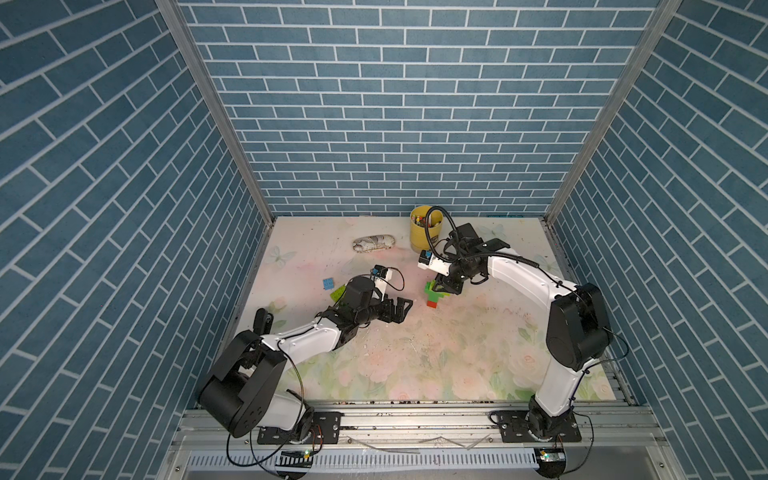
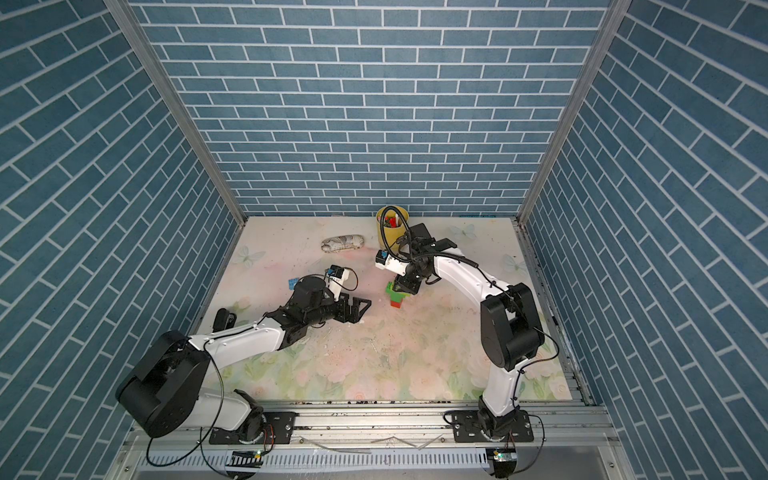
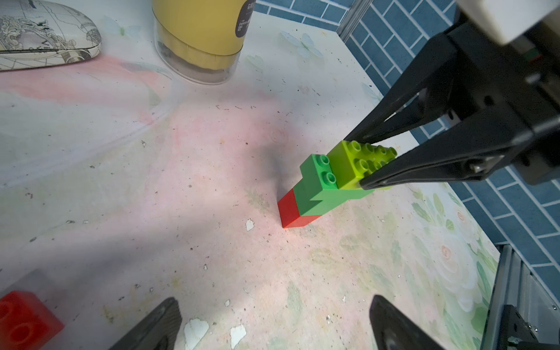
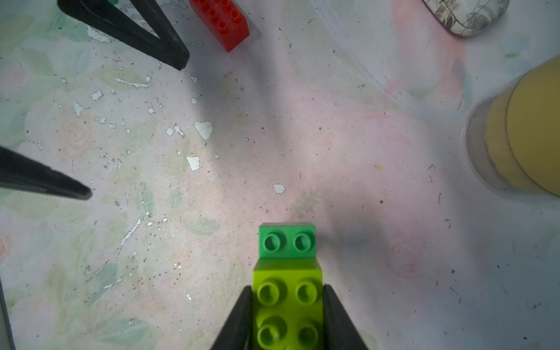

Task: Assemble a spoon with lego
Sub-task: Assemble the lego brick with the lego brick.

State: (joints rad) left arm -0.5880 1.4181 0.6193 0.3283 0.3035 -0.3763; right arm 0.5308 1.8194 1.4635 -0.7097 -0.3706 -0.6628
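My right gripper needs to release the lime brick [image 4: 287,297] next. The lime brick sits flush on the green brick and would stay stacked.
On the mat stands a short upright stack of lego: a red brick [image 3: 292,212] at the bottom, green bricks [image 3: 318,181] [image 4: 287,241] above it, and a lime brick [image 3: 348,165] [image 4: 288,303] on top. My right gripper [image 1: 440,289] [image 4: 288,294] is shut on the lime brick's two sides. My left gripper [image 1: 399,309] [image 3: 272,309] hovers open and empty just left of the stack. Loose lego lies by the left arm: a light-blue brick [image 1: 328,284], a lime brick [image 1: 337,293] and a red brick [image 3: 24,318] [image 4: 222,21].
A yellow cup [image 1: 424,237] [image 3: 200,36] with small bits stands at the back, behind the right wrist. A patterned oval case [image 1: 373,244] [image 3: 45,39] lies to its left. Blue brick-pattern walls close in the floral mat [image 1: 415,365] on three sides.
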